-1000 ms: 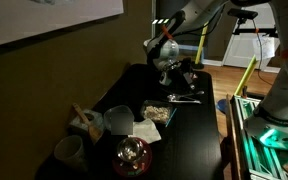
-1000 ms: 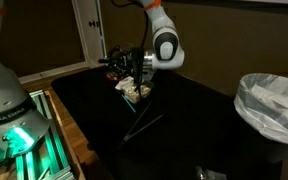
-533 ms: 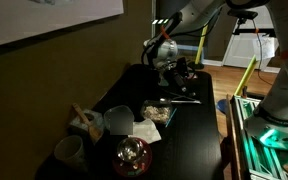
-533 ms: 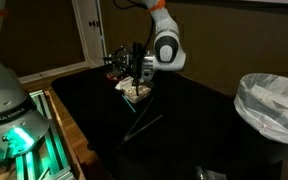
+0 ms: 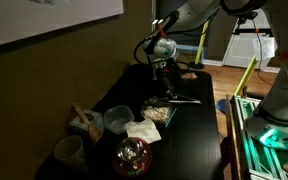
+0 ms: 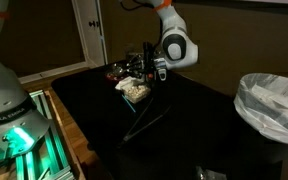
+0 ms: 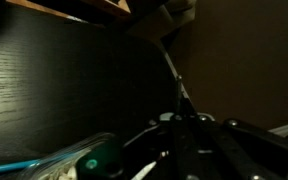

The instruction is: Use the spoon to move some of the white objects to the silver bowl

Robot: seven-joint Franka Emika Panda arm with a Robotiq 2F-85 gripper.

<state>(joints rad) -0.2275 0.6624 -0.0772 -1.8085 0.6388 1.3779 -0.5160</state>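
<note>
The spoon (image 7: pixel 174 70) would fall against the tray's far end, beside my gripper's fingers, if I opened now, so my gripper should keep holding it and first move about 8 cm down and about 3 cm back toward my base, then let go.
The white objects (image 5: pixel 156 112) lie heaped in a small shallow tray on the dark table; they also show in an exterior view (image 6: pixel 134 91). My gripper (image 5: pixel 165 82) hangs well above the table, beyond the far end of that tray, right beside it in an exterior view (image 6: pixel 147 78). It is shut on the spoon (image 7: pixel 174 70), whose thin handle runs out from the jaws in the wrist view. The spoon's bowl end is too dark to make out. The silver bowl (image 5: pixel 129 149), set on a red plate, stands near the tray, on the side away from the gripper.
A white napkin (image 5: pixel 142 131) lies beside the tray. A clear glass bowl (image 5: pixel 132 155), a mug (image 5: pixel 69 150) and a beige vessel (image 5: pixel 84 124) stand at the near end. A thin utensil (image 5: pixel 184 98) lies by the tray. A lined bin (image 6: pixel 274 105) stands off the table.
My gripper has shifted sideways over the table towards the tray, with the spoon still in it. Nothing on the table has moved.
</note>
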